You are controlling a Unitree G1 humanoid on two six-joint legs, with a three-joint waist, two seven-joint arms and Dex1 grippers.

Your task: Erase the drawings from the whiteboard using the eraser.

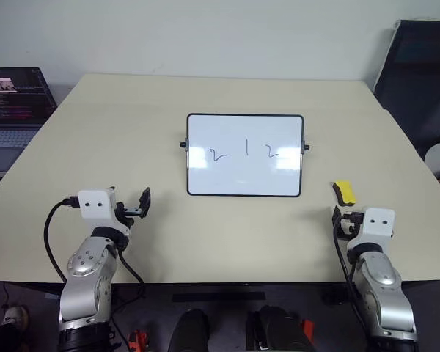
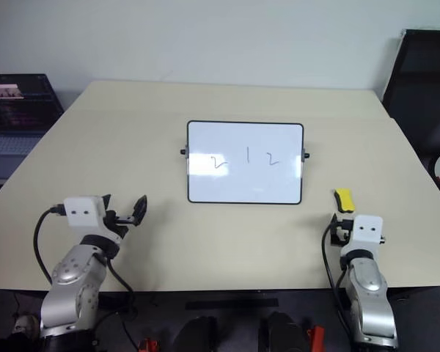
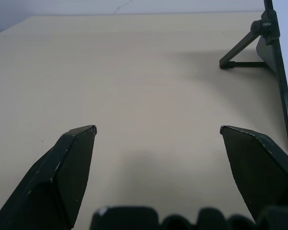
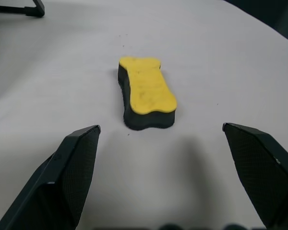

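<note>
My right gripper's fingers stop before the eraser's near edge (image 1: 347, 204) and would miss now. They should move about 6 cm outward, toward the eraser, then close on it.
The whiteboard (image 1: 244, 176) stands propped at the middle of the beige table, black-framed with small knobs at its short sides. The drawings (image 1: 247, 149) are three thin dark marks across its middle: a squiggle, a short vertical stroke, another squiggle. The eraser (image 1: 344, 192), yellow on top with a black base, lies flat on the table to the right of the board. My right gripper (image 4: 162, 127) is open just short of the eraser (image 4: 146, 93), its fingers apart on either side and touching nothing. My left gripper (image 3: 158, 129) is open and empty over bare table, left of the board.
A laptop (image 1: 11, 110) with a lit screen sits off the table's far left corner. A black chair (image 1: 418, 81) stands at the back right. The board's black stand leg (image 3: 245, 52) reaches out behind it. The table's front edge runs just under both wrists.
</note>
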